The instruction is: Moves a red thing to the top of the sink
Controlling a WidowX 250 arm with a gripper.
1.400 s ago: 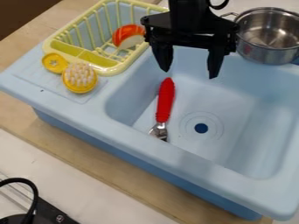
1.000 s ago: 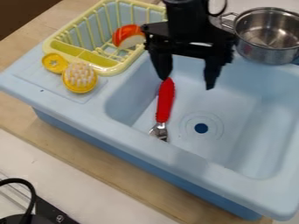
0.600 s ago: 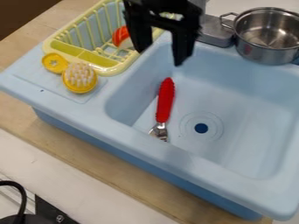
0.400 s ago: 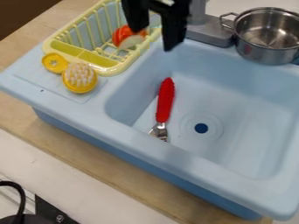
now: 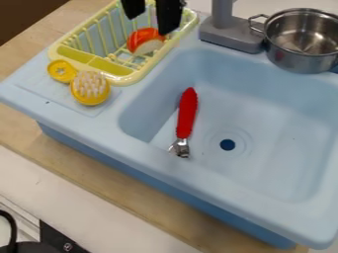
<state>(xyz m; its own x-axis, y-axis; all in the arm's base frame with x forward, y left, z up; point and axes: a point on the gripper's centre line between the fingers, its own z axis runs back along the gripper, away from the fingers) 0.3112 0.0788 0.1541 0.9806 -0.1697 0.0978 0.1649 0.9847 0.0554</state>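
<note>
The toy piece [image 5: 145, 40] needs to go to the top of the sink, so my gripper should grab it by its orange-red part next.
My gripper [image 5: 149, 21] hangs open at the top edge, over the back of the yellow dish rack, its two fingers apart with nothing between them. Inside the light blue sink [image 5: 218, 185], a red-handled utensil [image 5: 188, 112] lies on the basin floor near the left wall, its metal end toward the front. An orange-red and white toy piece [image 5: 145, 40] rests in the rack, just below the gripper.
The yellow dish rack [image 5: 99, 63] stands on the sink's left ledge, with a yellow brush [image 5: 90, 88] in front of it. A grey faucet base [image 5: 231, 34] and a metal pot [image 5: 304, 42] are at the back.
From above the basin, the gripper has moved up and left to over the dish rack, uncovering the faucet base. The red utensil has stayed in the same place.
</note>
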